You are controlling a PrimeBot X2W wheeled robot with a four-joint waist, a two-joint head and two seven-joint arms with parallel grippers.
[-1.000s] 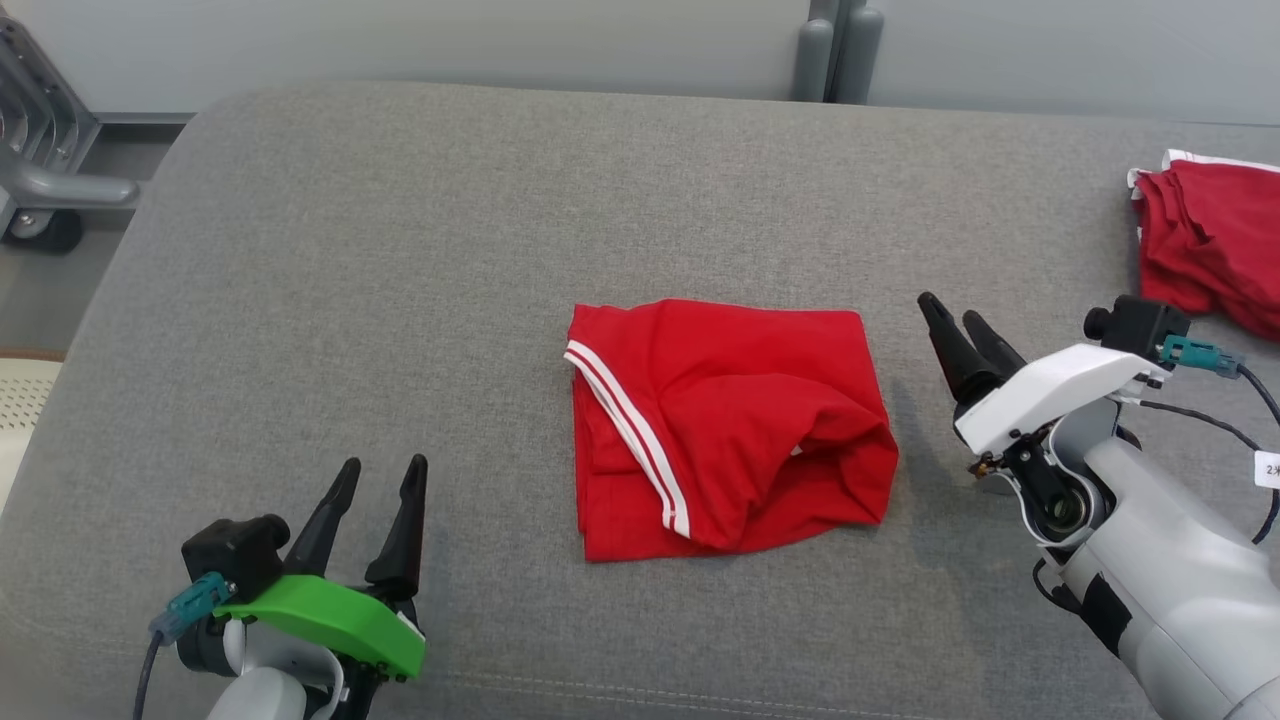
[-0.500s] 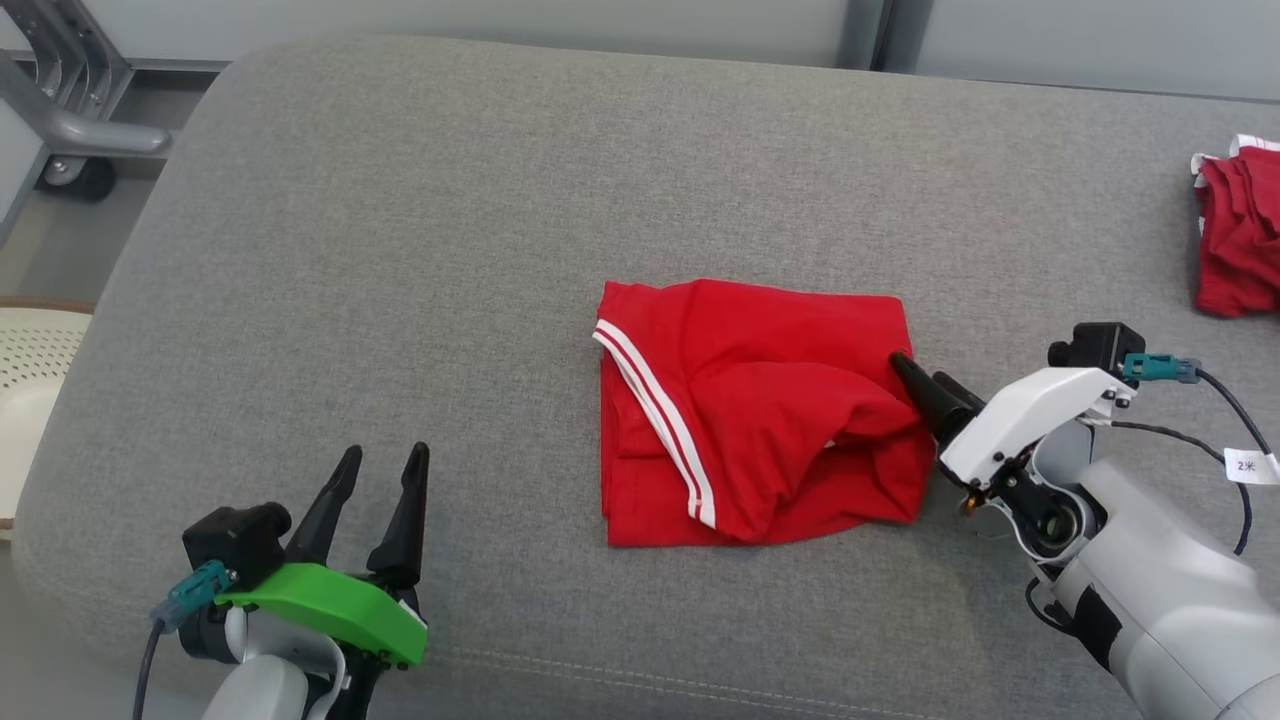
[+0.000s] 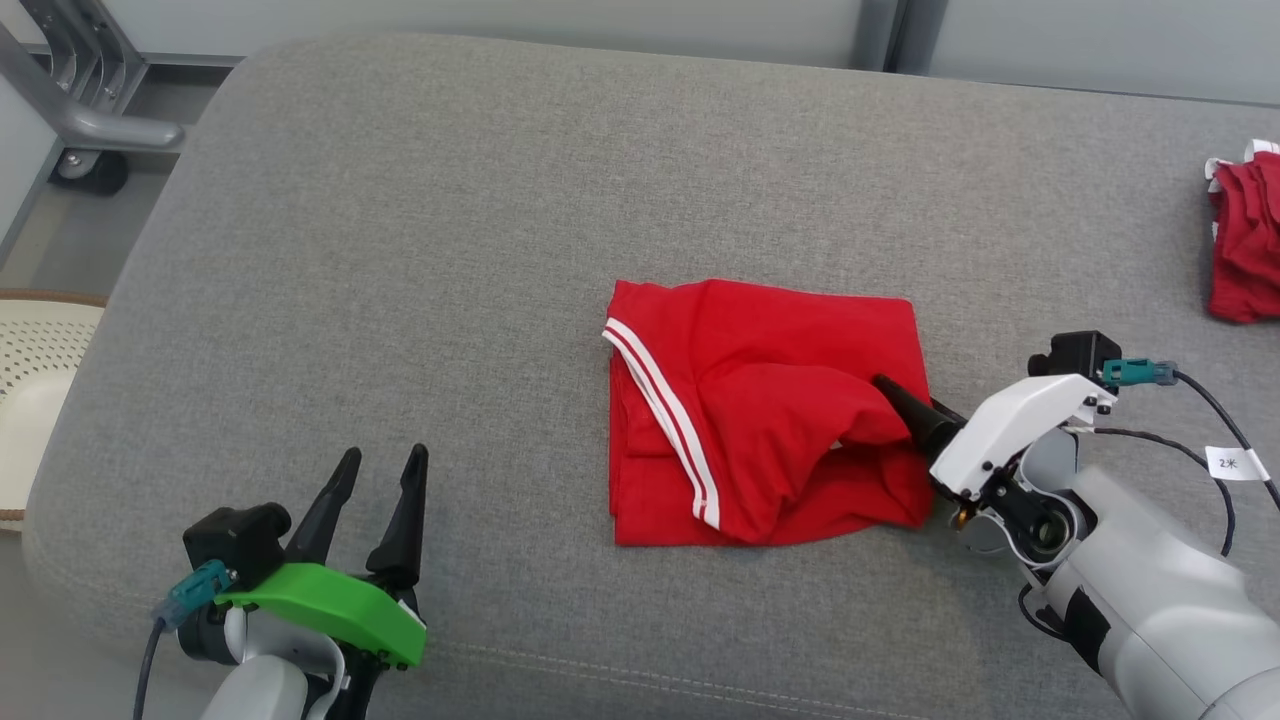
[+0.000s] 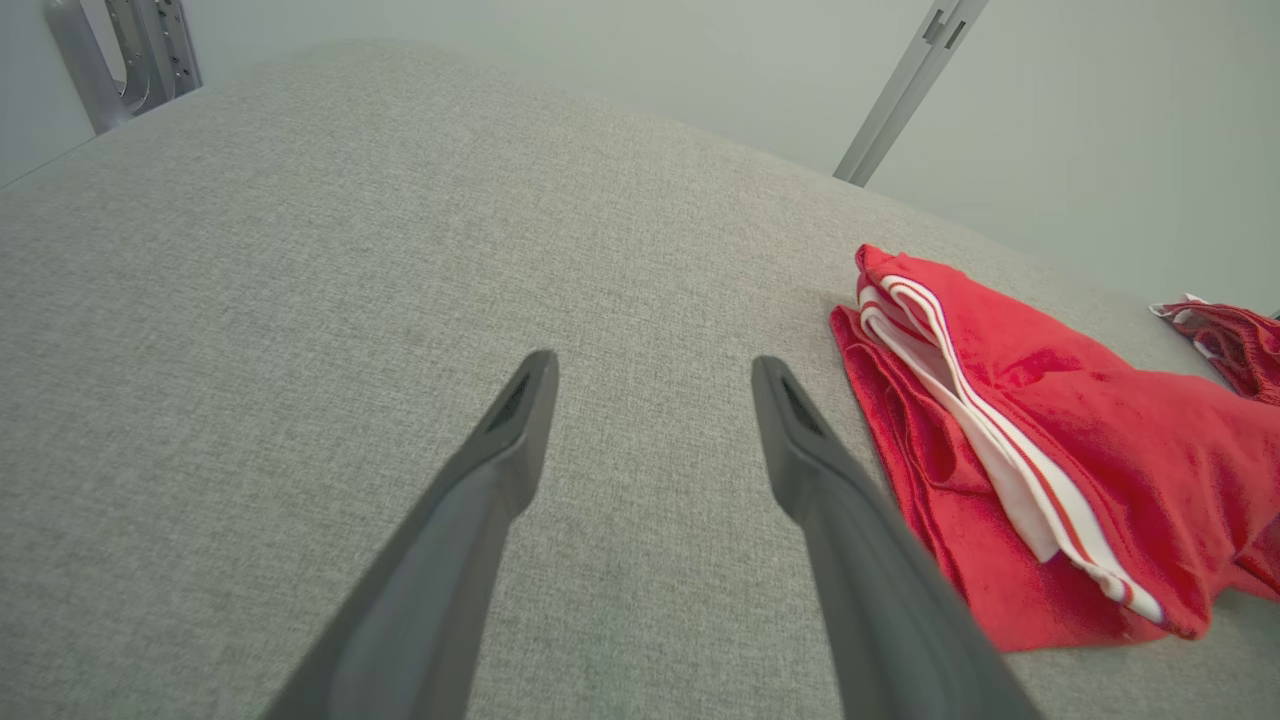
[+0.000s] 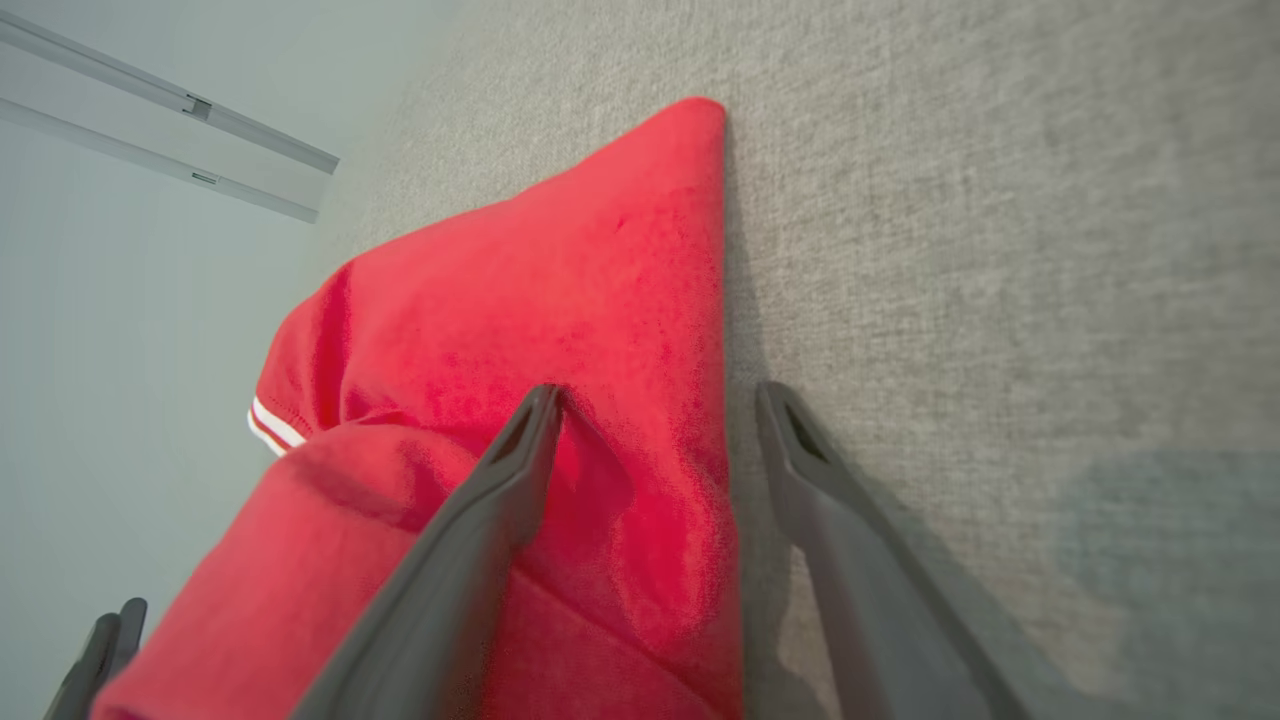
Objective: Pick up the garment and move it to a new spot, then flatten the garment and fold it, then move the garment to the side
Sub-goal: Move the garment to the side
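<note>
I need to pinch the garment with my right gripper next, by the folded edge opposite its white stripes, because that fold is raised while the striped part lies slack.
The garment (image 3: 760, 410) is red with white stripes along one hem and lies folded in the middle of the grey cushion (image 3: 400, 250). My right gripper (image 3: 915, 405) is open at its right edge. In the right wrist view the gripper (image 5: 655, 395) straddles that edge: one finger rests on the red garment (image 5: 560, 280), the other on bare cushion beside it. My left gripper (image 3: 383, 460) is open and empty near the front left, well clear of the cloth. The left wrist view has the gripper (image 4: 652, 362) over bare cushion, with the garment (image 4: 1050, 400) to its right.
A second red garment (image 3: 1245, 240) lies bunched at the far right edge of the cushion. A grey metal frame on a caster (image 3: 90, 120) stands beyond the back left corner. A pale perforated object (image 3: 30, 340) sits left of the cushion.
My right gripper has moved left and down to the garment's right edge, one finger now over the cloth. The head camera shifted. The left arm has stayed still.
</note>
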